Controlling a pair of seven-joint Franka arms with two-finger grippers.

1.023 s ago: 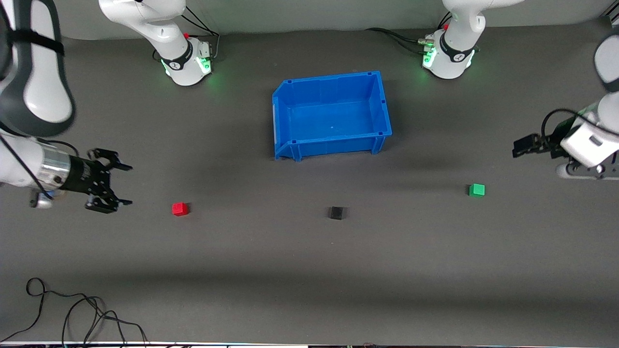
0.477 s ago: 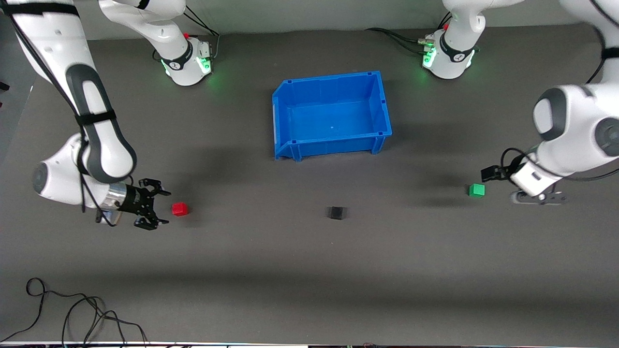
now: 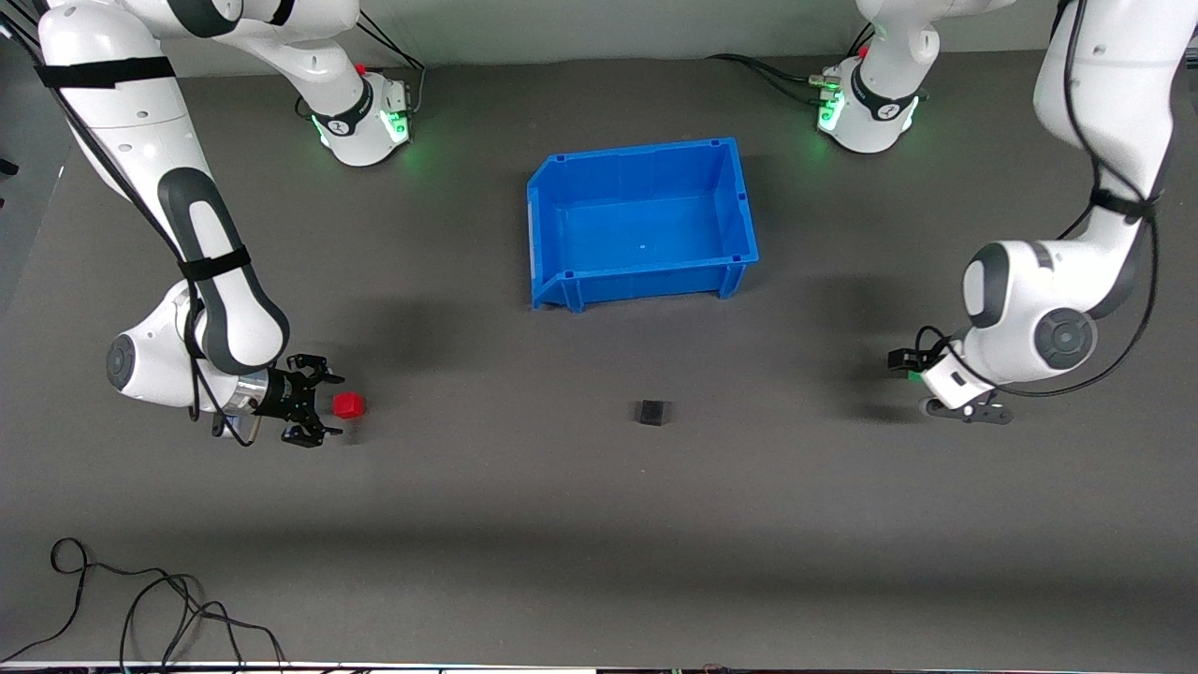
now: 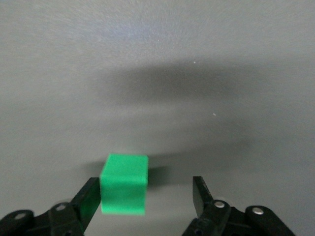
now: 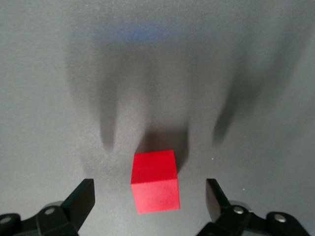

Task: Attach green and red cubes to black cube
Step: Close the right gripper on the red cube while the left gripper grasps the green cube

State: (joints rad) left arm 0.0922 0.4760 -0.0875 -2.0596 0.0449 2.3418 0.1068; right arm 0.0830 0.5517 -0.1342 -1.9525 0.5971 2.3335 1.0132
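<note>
My right gripper should close now: its open fingers would hold the red cube, whose sides sit between them.
The red cube (image 3: 348, 404) lies on the grey mat toward the right arm's end. My right gripper (image 3: 325, 405) is open and low at the mat, with the red cube (image 5: 154, 181) just between its fingertips (image 5: 81, 197), touching neither. The green cube (image 3: 913, 375) lies toward the left arm's end, mostly hidden by my left gripper (image 3: 905, 366). That gripper (image 4: 146, 196) is open around the green cube (image 4: 124, 183), which sits against one finger (image 4: 90, 197). The black cube (image 3: 651, 412) lies alone on the mat between the two.
A blue bin (image 3: 739, 201), open and with nothing in it, stands farther from the front camera than the black cube. Loose black cables (image 3: 140, 608) lie at the mat's near edge toward the right arm's end.
Both arms have come down and moved inward. My right gripper has reached the red cube and my left gripper has reached the green cube. The cubes have not moved.
</note>
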